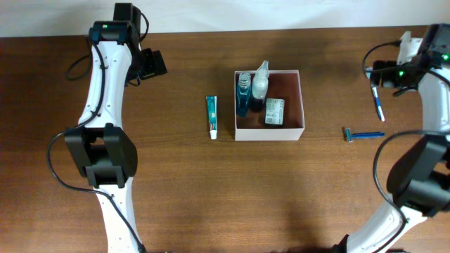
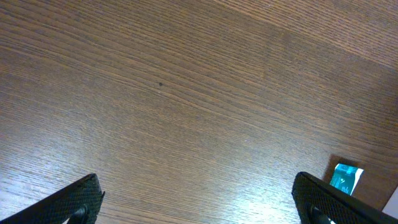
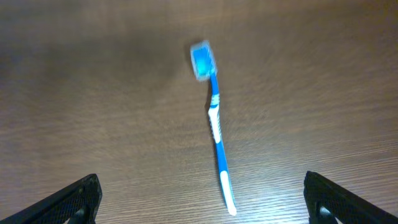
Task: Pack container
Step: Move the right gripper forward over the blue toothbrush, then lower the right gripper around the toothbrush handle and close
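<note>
The robot's right gripper will go to the toothbrush and hold it by the tail end of its handle (image 1: 380,113), so the toothbrush's bristled head stays free to go into the container (image 1: 269,133).
The container (image 1: 269,133), a square white-walled box with a reddish-brown inside, stands mid-table. It holds a blue bottle (image 1: 243,96), a clear spray bottle (image 1: 260,83) and a small packet (image 1: 274,112). A toothpaste tube (image 1: 211,117) lies just left of it; its teal end (image 2: 346,177) shows in the left wrist view. A blue-and-white toothbrush (image 1: 378,104) (image 3: 216,124) lies at the right. A blue razor (image 1: 362,134) lies nearer the front. My left gripper (image 1: 151,65) (image 2: 198,186) hangs open over bare wood at the back left. My right gripper (image 1: 385,74) (image 3: 200,186) is open, with the toothbrush on the table below it, untouched.
The wooden table's (image 1: 211,190) far edge runs along the top of the overhead view, just behind both grippers. The arm bases stand at the front left (image 1: 102,154) and front right (image 1: 422,176).
</note>
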Available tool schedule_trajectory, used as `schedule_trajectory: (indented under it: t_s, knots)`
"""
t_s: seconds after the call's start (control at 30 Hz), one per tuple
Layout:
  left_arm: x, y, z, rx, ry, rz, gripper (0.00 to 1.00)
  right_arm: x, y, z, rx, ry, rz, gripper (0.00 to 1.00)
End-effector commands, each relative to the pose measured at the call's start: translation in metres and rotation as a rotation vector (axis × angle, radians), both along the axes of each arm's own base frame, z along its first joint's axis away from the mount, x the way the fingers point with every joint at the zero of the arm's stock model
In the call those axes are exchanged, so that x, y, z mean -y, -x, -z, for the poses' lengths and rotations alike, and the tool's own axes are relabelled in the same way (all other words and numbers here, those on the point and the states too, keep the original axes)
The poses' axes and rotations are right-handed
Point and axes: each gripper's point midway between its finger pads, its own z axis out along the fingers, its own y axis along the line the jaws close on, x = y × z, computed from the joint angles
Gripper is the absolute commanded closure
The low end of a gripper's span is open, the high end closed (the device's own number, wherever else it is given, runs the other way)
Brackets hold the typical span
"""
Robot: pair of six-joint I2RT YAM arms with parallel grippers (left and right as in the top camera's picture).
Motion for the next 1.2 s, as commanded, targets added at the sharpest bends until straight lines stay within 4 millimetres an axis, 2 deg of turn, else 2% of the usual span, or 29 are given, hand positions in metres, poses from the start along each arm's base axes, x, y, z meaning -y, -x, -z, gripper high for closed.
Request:
schedule_trajectory:
  t_s: [0.0, 0.27, 0.5, 0.67, 0.83, 1.17]
  knots:
    - [-0.002, -0.002, 0.0, 0.004, -0.007, 0.012, 0.01, 0.004, 0.0, 0.029, -0.045, -0.03, -0.004, 0.01]
    - [-0.002, -0.002, 0.0, 0.004, -0.007, 0.012, 0.01, 0.011, -0.01, 0.062, -0.058, -0.032, -0.003, 0.01]
    - [-0.002, -0.002, 0.0, 0.004, -0.007, 0.012, 0.01, 0.01, -0.003, 0.1, -0.135, -0.047, -0.023, 0.01]
    - [-0.002, -0.002, 0.0, 0.004, -0.007, 0.012, 0.01, 0.018, 0.0, 0.103, -0.157, -0.004, -0.008, 0.01]
    - [-0.002, -0.002, 0.0, 0.004, -0.007, 0.012, 0.01, 0.016, 0.004, 0.111, -0.183, 0.0, -0.046, 0.02]
    - [-0.002, -0.002, 0.0, 0.004, -0.007, 0.012, 0.01, 0.014, 0.011, 0.127, -0.224, -0.021, -0.052, 0.13]
